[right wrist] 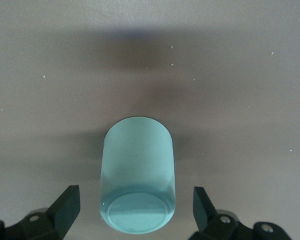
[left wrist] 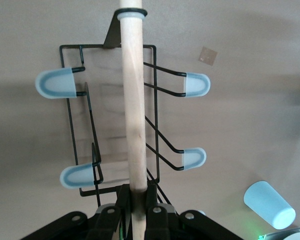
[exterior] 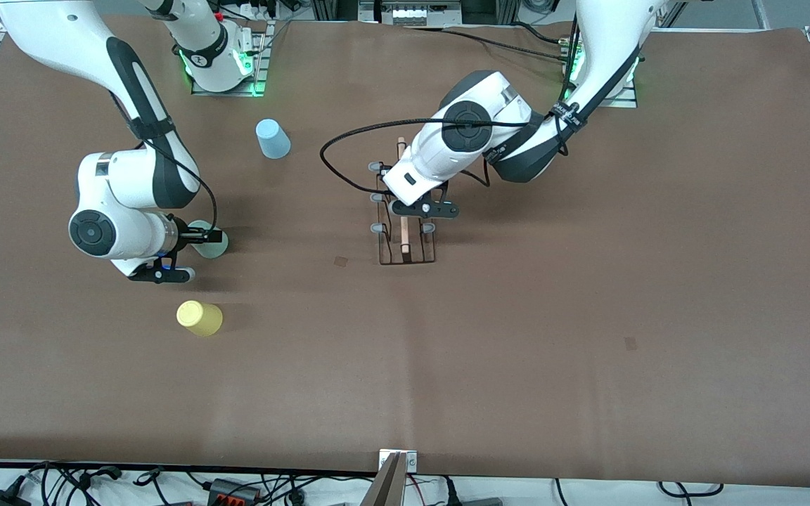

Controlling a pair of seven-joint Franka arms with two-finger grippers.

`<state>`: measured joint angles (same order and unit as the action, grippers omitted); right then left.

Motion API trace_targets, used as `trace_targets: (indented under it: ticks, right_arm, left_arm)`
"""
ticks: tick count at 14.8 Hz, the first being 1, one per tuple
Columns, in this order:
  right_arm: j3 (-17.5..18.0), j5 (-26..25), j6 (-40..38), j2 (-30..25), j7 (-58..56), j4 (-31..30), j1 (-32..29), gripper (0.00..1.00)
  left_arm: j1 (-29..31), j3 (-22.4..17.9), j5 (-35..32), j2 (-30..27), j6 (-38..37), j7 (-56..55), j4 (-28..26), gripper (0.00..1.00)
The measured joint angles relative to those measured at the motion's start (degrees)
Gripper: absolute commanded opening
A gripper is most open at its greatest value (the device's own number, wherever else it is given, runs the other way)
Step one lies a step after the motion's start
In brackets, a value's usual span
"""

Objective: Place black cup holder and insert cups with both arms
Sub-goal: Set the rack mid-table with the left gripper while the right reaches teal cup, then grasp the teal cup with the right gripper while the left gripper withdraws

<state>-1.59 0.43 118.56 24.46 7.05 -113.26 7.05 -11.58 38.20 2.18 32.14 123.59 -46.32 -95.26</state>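
My right gripper's fingers are low over the table, on either side of the mint green cup, so it is now time to close on it.
The black cup holder [exterior: 407, 247] stands at the middle of the table, its wooden rod [left wrist: 132, 100] running along the top between grey-tipped pegs. My left gripper [exterior: 405, 205] is above it, shut on that rod [left wrist: 138, 197]. The mint green cup [exterior: 217, 246] stands upside down toward the right arm's end of the table. My right gripper [exterior: 206, 237] is low around it and open, one finger on each side of the cup [right wrist: 137, 165] with a gap to both [right wrist: 135, 199]. The light blue cup [exterior: 273, 138] and the yellow cup [exterior: 200, 318] stand upside down on the table.
The blue cup [left wrist: 269, 204] is farther from the front camera than the mint cup, the yellow one nearer. A black cable [exterior: 349, 140] loops from the left arm beside the holder. Brown mat covers the table; both arm bases stand along its farther edge.
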Motion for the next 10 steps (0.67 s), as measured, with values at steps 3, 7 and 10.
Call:
trace_targets:
  ticks: [3,7,10]
  right_arm:
    - [0.0,0.0,0.1,0.0,0.0,-0.4,0.0,1.0]
    - [0.0,0.0,0.3,0.0,0.0,-0.8,0.0,1.0]
    - [0.0,0.0,0.4,-0.1,0.0,-0.9,0.1,1.0]
  left_arm:
    - [-0.2,0.0,-0.1,0.3,0.0,-1.1,0.0,0.09]
    - [-0.3,0.0,-0.1,0.4,0.0,-1.7,0.0,0.13]
    - [-0.3,0.0,-0.1,0.4,0.0,-1.7,0.0,0.19]
